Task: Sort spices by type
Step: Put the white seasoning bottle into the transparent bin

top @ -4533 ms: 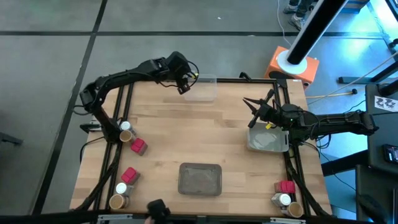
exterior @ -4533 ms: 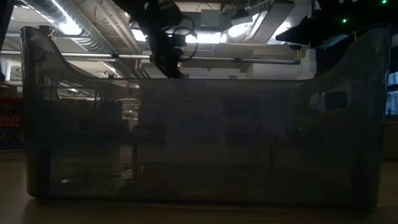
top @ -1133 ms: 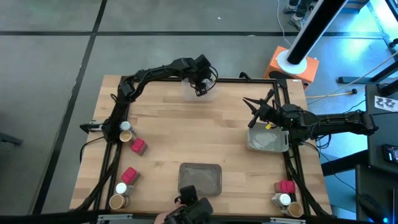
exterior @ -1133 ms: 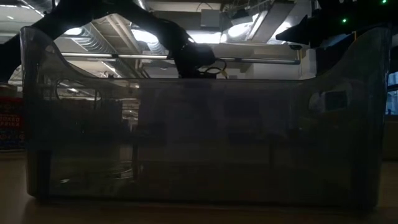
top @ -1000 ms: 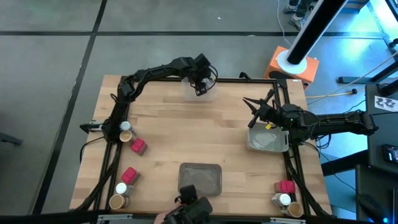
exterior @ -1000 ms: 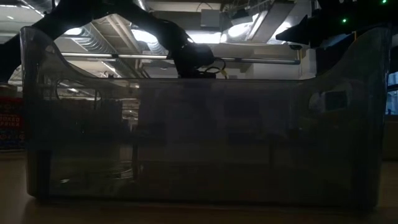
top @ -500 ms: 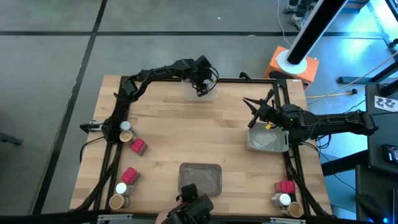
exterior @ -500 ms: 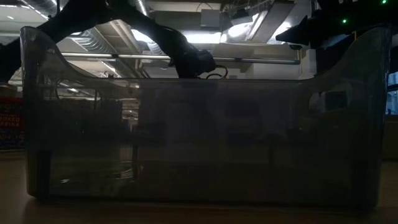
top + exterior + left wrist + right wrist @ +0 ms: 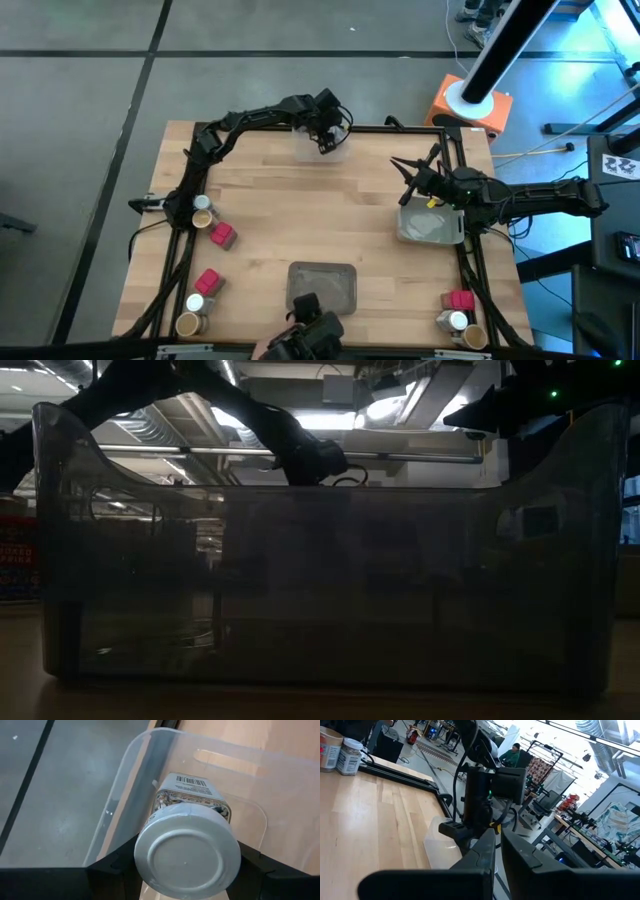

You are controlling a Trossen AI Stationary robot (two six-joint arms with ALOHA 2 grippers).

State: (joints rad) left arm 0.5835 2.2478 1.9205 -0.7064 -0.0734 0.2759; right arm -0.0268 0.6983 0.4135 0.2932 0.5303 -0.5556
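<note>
The white-capped jar (image 9: 189,795) sits low inside the clear tray's sides and would stand if released, so it is time for my left gripper to open now.
My left gripper (image 9: 325,145) is at the table's far edge over the clear plastic tray (image 9: 335,152), shut on a white-capped greyish jar (image 9: 187,820). In the low view it sits just above the tray's rim (image 9: 318,463). The other spices stand on the table in two groups. At the left edge are a tan-topped jar (image 9: 203,217), two red packs (image 9: 222,235) (image 9: 208,282) and further jars (image 9: 190,315). In the near right corner are a red pack (image 9: 460,299), a white-capped jar (image 9: 457,321) and a tan jar (image 9: 475,336). My right gripper (image 9: 403,178) waits shut beside a grey tray (image 9: 432,226). My left gripper pinches the jar between its two fingers (image 9: 116,865), one on each side just under the white cap (image 9: 187,854), coming from above and pointing down. The jar hangs upright inside the clear tray's walls, barcode label (image 9: 191,782) showing. The cap hides the contact, and I cannot tell whether the jar's base rests on the tray.
A second grey tray (image 9: 322,287) lies near the table's near edge, with a dark object and a hand (image 9: 308,335) just below it. The black arm frames run along both table sides. Bare wood lies in the table's middle (image 9: 320,210).
My left gripper has moved toward the table's right and down toward the clear tray, keeping its hold on the jar. The dark object at the near edge has shifted a little. The right arm has kept still.
</note>
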